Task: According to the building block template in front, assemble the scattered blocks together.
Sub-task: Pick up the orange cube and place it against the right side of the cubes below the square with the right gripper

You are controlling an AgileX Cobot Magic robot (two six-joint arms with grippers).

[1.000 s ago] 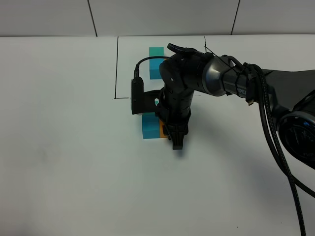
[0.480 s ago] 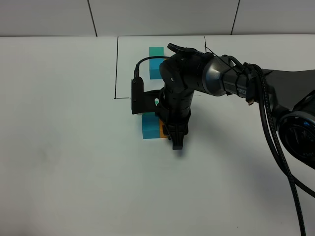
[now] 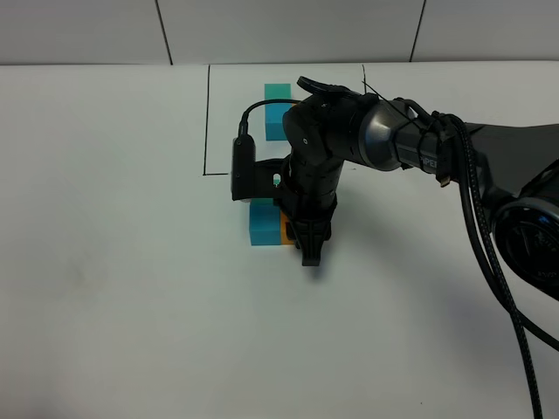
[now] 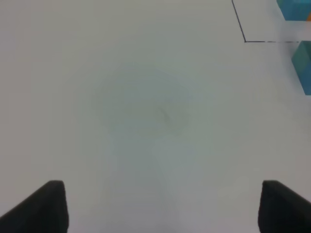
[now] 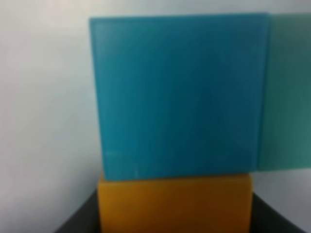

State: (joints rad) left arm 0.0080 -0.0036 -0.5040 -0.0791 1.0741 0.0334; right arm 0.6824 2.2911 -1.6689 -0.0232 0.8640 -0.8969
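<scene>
The orange cube's lower edge (image 3: 287, 243) meets the tabletop, level with the blue cube's base, so the orange cube is ready for my right gripper to release it now.
The scattered blue cube (image 3: 264, 224) lies on the white table, with the scattered orange cube (image 3: 286, 231) touching its right side. My right gripper (image 3: 308, 253) points down and is shut on the orange cube. In the right wrist view the orange cube (image 5: 175, 206) sits between dark fingers (image 5: 77, 224) and presses against the blue cube (image 5: 177, 97). The teal-green cube (image 5: 287, 92) touches the blue one's side. The template's teal cube (image 3: 278, 91) and blue cube (image 3: 274, 124) stand inside the black frame (image 3: 208, 122); its orange cube is hidden by the arm. My left gripper (image 4: 165, 206) is open over bare table.
The right arm (image 3: 393, 140) and its cables (image 3: 489, 262) stretch from the right edge across the frame's lower part. The left wrist view shows the frame's corner (image 4: 244, 41) and blurred cube edges (image 4: 303, 63) at one side.
My right gripper and the orange cube have shifted slightly left, nudging the blue cube a little left. The template has not moved.
</scene>
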